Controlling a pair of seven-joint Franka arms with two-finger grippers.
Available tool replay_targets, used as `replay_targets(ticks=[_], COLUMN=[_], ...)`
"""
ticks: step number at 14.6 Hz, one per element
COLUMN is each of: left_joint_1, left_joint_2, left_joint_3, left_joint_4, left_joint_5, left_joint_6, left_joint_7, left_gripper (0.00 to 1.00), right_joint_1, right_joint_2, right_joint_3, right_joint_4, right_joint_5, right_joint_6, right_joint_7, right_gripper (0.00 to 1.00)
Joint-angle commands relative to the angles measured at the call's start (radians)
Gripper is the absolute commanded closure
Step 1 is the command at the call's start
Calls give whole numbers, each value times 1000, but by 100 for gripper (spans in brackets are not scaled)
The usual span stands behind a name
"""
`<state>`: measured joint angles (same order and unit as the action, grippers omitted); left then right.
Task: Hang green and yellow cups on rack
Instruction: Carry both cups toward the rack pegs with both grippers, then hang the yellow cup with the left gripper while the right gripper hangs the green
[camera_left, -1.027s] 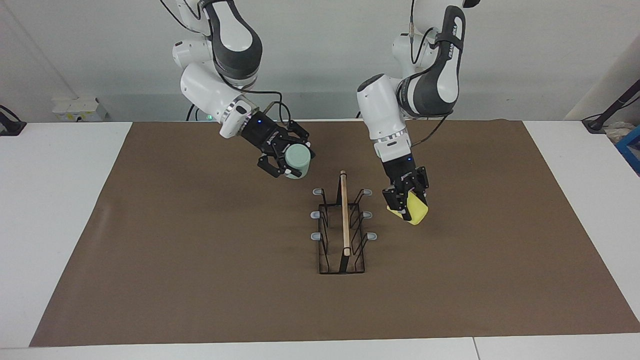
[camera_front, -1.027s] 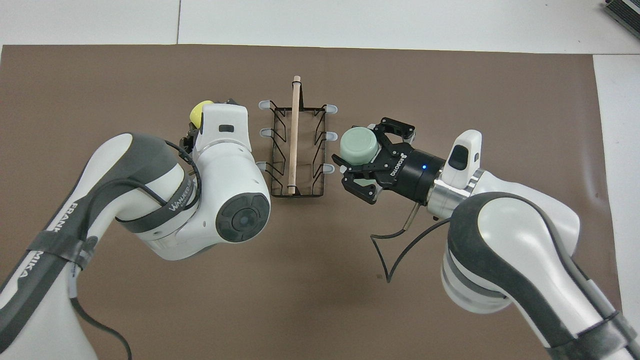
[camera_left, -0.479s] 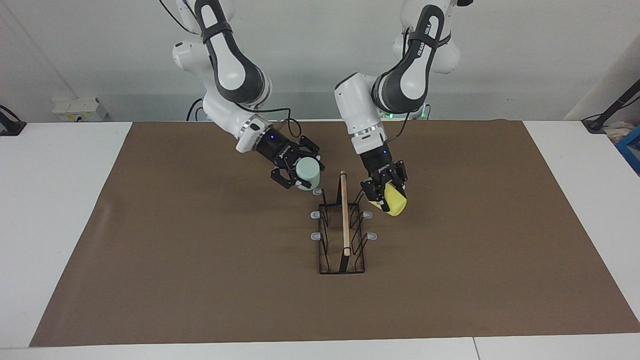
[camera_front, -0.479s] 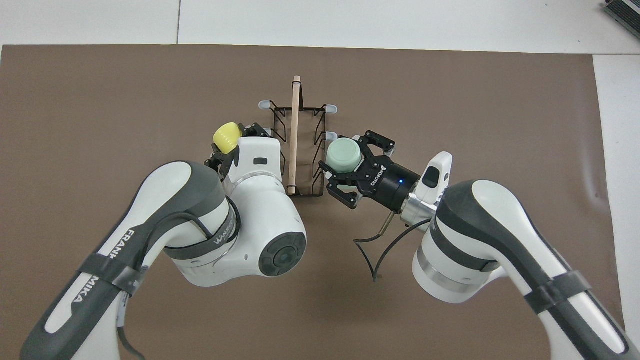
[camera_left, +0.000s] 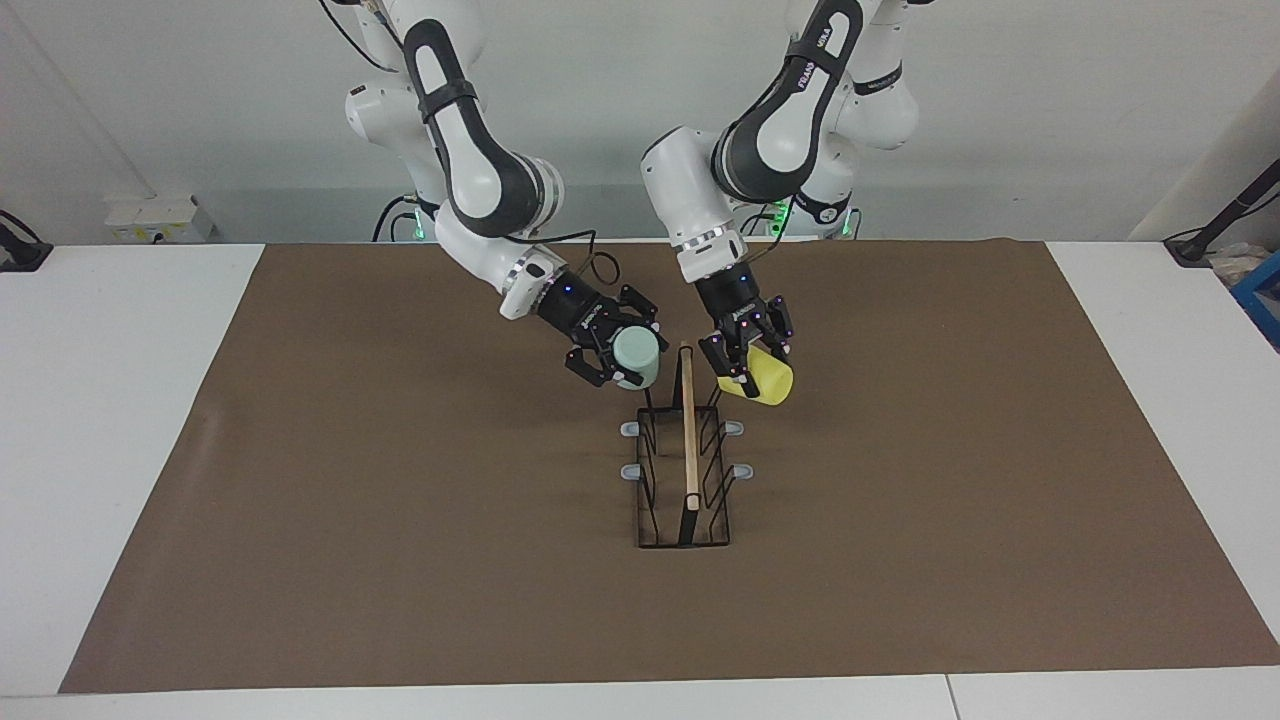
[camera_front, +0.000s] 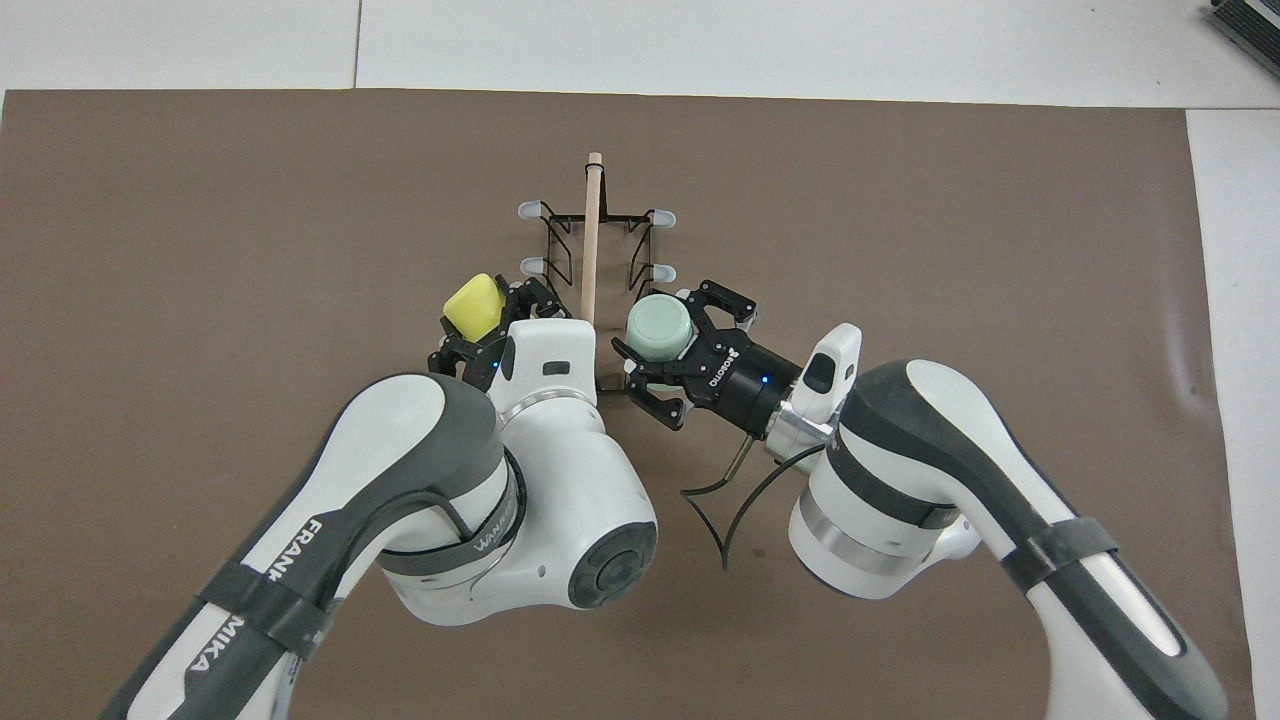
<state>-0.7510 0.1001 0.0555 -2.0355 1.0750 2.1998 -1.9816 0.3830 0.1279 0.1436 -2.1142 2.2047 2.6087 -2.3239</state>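
Observation:
I should keep holding the cup with my right gripper and lower it about 8 cm before I let it go, because the green cup (camera_front: 658, 327) is hanging tilted above the rack's near end (camera_front: 612, 386).
The black wire rack (camera_left: 683, 545) (camera_front: 556, 236) with its wooden rod (camera_left: 689, 430) (camera_front: 590, 240) stands mid-mat. My right gripper (camera_left: 625, 362) (camera_front: 664, 336) is shut on the pale green cup (camera_left: 638, 355) (camera_front: 658, 327), held tilted beside the rod at the rack end nearest the robots. On the rod's left-arm side, my left gripper (camera_left: 747, 366) (camera_front: 482, 322) is shut on the yellow cup (camera_left: 764, 380) (camera_front: 472, 304), also tilted. Each cup covers the nearest prong on its side; whether cup and prong touch cannot be told.
A brown mat (camera_left: 400, 520) covers the white table (camera_left: 120, 400). Two grey-tipped prongs (camera_left: 630, 471) per side show farther along the rack. A black cable (camera_front: 722, 500) hangs from my right wrist. A blue box (camera_left: 1262, 295) sits at the table's left-arm end.
Both arms have swung inward to the rack's near end, each carrying its cup. The green cup came over the nearest prong on its side, the yellow one over its own.

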Motion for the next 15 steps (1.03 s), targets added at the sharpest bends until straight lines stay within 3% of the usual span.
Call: replay_targets(ticks=[1,6,8,9,10,11,15], left_joint_1=[-31,-47,-48,-48,-50,-50,-45], left_joint_2=[-37,-34,-34,-34,-34,-34,-31], left_joint_3=[6,1,1,0,0,0,-2], left_joint_4=[-34,-29,-29,-29,-29,-29,0], left_joint_5=[14,14,14,11,11,10,-12], left_joint_6=[-25,-2,0,0,-2,-2,-2], left_joint_7=[-17,-14,-6,-6,-5,-2,58], left_gripper=[57,41,24,20,7,0,0], right_joint_1=[-4,-4,-4,-4,-7,-7,-4], right_joint_2=[27,55,79,110,148,174,185], right_joint_3=[-1,-1,-1,-1,-2,-2,-2], right_joint_4=[16,11,11,13,13,13,10], right_joint_5=[43,133,138,163,215,261,279], right_joint_6=[-15,-18,-36,-83,-146,-191,-191], right_joint_7=[-60,-170,-193,-230,-283,-323,-341], right_gripper=[100,100,100,100,100,100,100])
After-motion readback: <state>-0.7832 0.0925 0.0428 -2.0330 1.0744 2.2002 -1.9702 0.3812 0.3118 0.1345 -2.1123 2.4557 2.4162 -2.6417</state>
